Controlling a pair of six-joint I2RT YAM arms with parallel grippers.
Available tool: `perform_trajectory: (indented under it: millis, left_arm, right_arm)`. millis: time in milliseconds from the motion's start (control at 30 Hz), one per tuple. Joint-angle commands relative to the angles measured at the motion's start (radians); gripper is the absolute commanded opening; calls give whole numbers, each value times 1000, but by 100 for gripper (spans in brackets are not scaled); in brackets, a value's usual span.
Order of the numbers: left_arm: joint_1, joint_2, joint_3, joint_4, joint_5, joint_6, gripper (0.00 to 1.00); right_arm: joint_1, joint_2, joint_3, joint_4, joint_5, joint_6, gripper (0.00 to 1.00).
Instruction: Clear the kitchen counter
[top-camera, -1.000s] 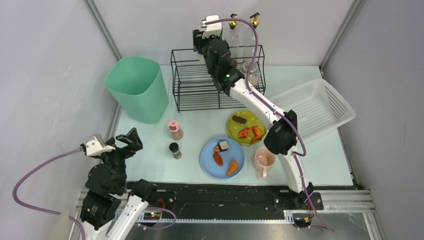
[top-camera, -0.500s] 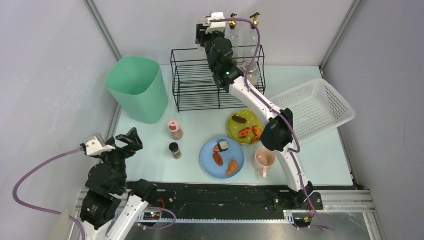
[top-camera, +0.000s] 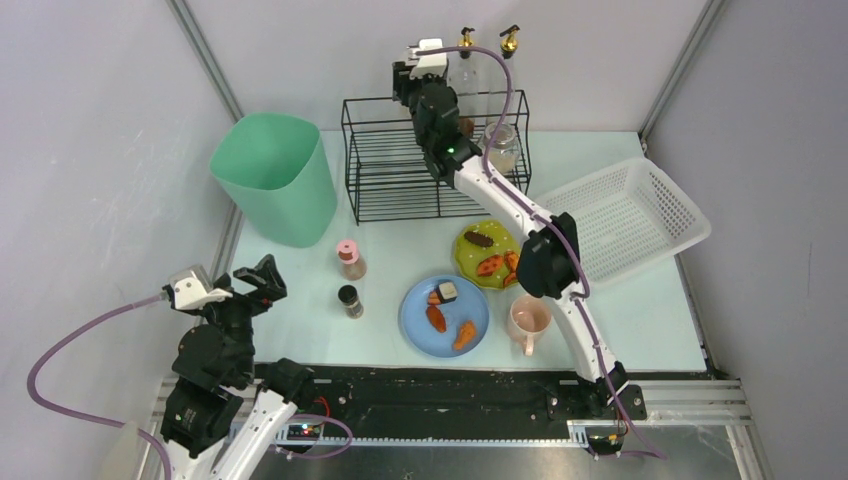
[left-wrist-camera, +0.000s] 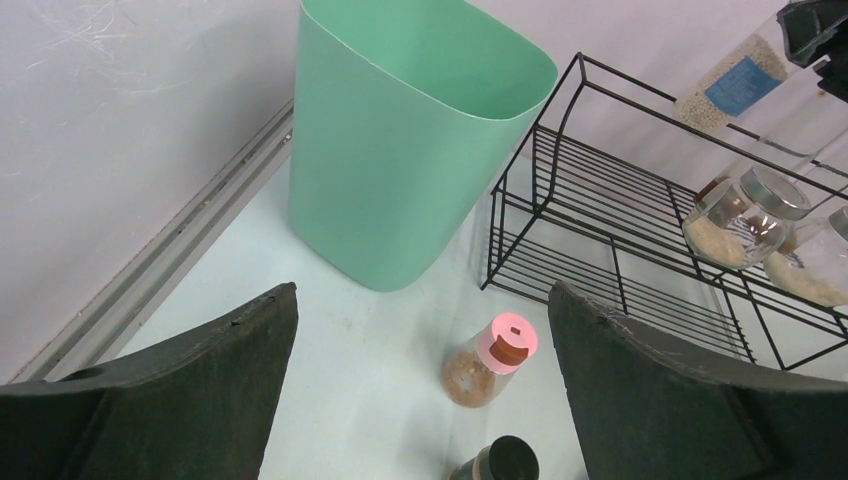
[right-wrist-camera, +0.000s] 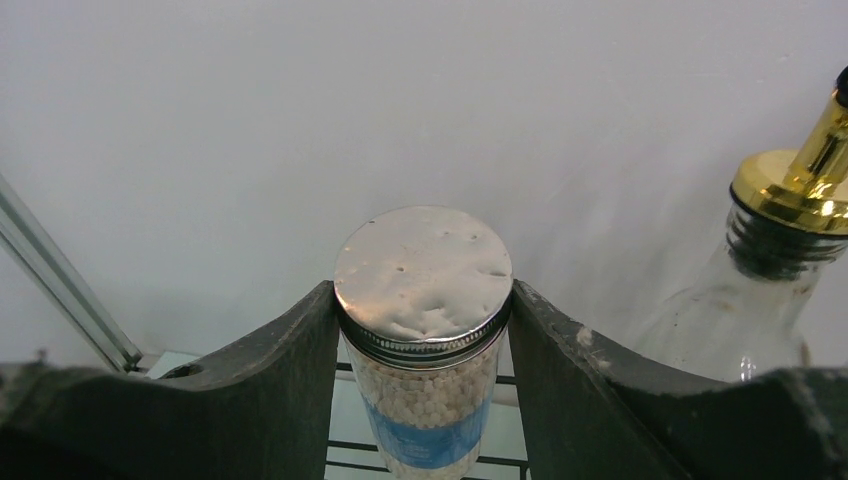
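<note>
The glass jar's base is still above the shelf and the jar would fall toward the rack (top-camera: 390, 175) if I opened now. My right gripper should keep holding the jar and lower it about 9 cm first, until its base reaches the shelf, and only then let go.
The kitchen counter (top-camera: 300, 325) is a pale mint-white tabletop. My right gripper (top-camera: 420, 72) is shut on a glass jar (right-wrist-camera: 425, 340) with a silver lid, white beads and a blue label, and holds it upright above the back of the black wire rack (top-camera: 390, 175). The jar also shows in the left wrist view (left-wrist-camera: 735, 80). My left gripper (top-camera: 255, 283) is open and empty above the counter's near left corner. A pink-lidded spice bottle (left-wrist-camera: 492, 360) and a black-lidded spice bottle (left-wrist-camera: 500, 462) stand ahead of it.
A green bin (top-camera: 275, 175) stands at the back left and a tilted white basket (top-camera: 630, 215) at the right. A blue plate (top-camera: 415, 322) and a green plate (top-camera: 462, 255) hold food, with a pink mug (top-camera: 527, 318) beside them. Glass jars (top-camera: 503, 145) and gold-topped bottles (top-camera: 510, 40) are at the rack.
My right arm has carried the jar a little down and right over the rack, its elbow swinging left. The left arm has not moved.
</note>
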Motion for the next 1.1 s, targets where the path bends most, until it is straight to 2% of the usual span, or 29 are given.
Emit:
perform_trajectory:
  millis: [0, 267, 567, 1067]
  left_arm:
    - [8, 16, -2, 25, -11, -6, 98]
    - [8, 14, -1, 25, -8, -6, 98]
    - [8, 15, -1, 27, -4, -8, 99]
    - [8, 14, -3, 27, -3, -8, 98]
  right_arm:
    - [-2, -34, -9, 82, 2, 23, 0]
    - [8, -80, -102, 66, -2, 21, 0]
    - [4, -15, 16, -102, 3, 36, 0]
    - [-9, 0, 4, -219, -12, 99, 7]
